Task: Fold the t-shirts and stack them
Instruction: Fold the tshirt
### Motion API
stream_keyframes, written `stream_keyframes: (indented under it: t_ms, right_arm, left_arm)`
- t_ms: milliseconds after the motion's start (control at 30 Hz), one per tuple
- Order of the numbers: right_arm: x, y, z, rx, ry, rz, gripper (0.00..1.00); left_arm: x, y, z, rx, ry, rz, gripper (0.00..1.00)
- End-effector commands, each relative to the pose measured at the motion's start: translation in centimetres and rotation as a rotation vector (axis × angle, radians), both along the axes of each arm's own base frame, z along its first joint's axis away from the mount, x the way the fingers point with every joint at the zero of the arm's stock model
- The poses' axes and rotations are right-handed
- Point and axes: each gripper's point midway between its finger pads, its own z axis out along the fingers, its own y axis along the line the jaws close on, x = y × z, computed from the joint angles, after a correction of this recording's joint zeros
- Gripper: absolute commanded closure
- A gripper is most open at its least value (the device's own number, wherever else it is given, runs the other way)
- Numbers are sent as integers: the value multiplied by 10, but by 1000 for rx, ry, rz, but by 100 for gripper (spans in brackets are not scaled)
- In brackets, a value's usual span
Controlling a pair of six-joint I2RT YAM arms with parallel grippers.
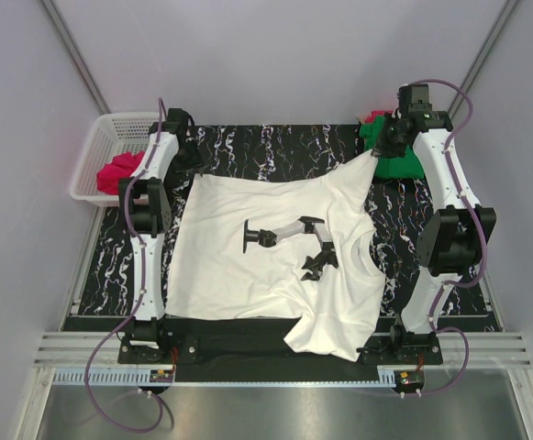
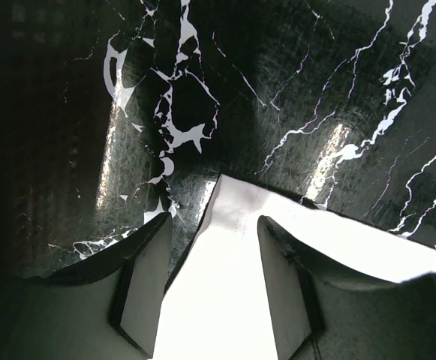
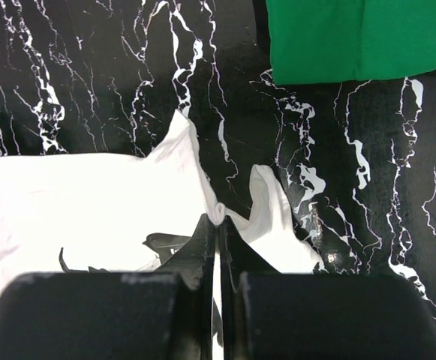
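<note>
The robot's left gripper will next take hold of the white t-shirt's far corner [image 1: 198, 178] [image 2: 223, 204], opposite the right gripper's corner, so that the t-shirt's far edge folds over evenly.
A white t-shirt [image 1: 248, 266] with a black print lies spread on the black marbled table [image 1: 275, 147], its neck toward the right. My right gripper [image 1: 376, 152] is at the shirt's far right corner. In the right wrist view that gripper [image 3: 218, 217] is shut on a pinched fold of the white t-shirt [image 3: 90, 195]. My left gripper [image 1: 189, 162] is at the far left corner. Seen from the left wrist, it [image 2: 214, 225] stands open, its fingers either side of the shirt's corner [image 2: 233, 217]. A green t-shirt [image 1: 396, 163] lies folded at the far right. A pinkish-red t-shirt [image 1: 124, 170] sits in the basket.
A white plastic basket [image 1: 110, 128] stands on the table's far left corner. The green t-shirt [image 3: 353, 37] lies just beyond my right gripper. Grey walls close in on both sides, and a metal rail [image 1: 275, 344] runs along the near edge.
</note>
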Motion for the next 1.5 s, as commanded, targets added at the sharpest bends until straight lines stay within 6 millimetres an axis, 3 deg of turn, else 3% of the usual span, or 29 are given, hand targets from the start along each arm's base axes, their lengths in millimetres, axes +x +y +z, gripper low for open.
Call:
stream_keyframes:
  t_ms: [0, 433, 600, 700, 767, 867, 1033, 1467]
  right_arm:
    - [-3, 7, 41, 17, -115, 36, 100]
    - [-10, 10, 52, 30, -139, 50, 100]
    - [-12, 12, 52, 40, -140, 60, 100]
    - [-12, 14, 52, 47, -142, 64, 100]
    - [-11, 15, 52, 50, -143, 67, 100]
    - [-11, 16, 50, 58, -138, 72, 100]
    - [-9, 20, 44, 76, -127, 79, 100]
    - [-21, 15, 48, 53, -142, 63, 100]
  left_arm:
    - [10, -5, 3, -23, -37, -6, 47]
    - [-1, -21, -16, -13, 15, -33, 48]
    - [-5, -27, -20, -3, 33, -37, 53]
    - [-6, -28, -24, 0, 42, -36, 66]
    - [-8, -22, -26, 31, 51, -25, 88]
    - [-8, -21, -24, 34, 48, -26, 96]
    - [-6, -20, -8, 40, 20, -38, 99]
    - [-38, -30, 105, -44, -150, -98, 100]
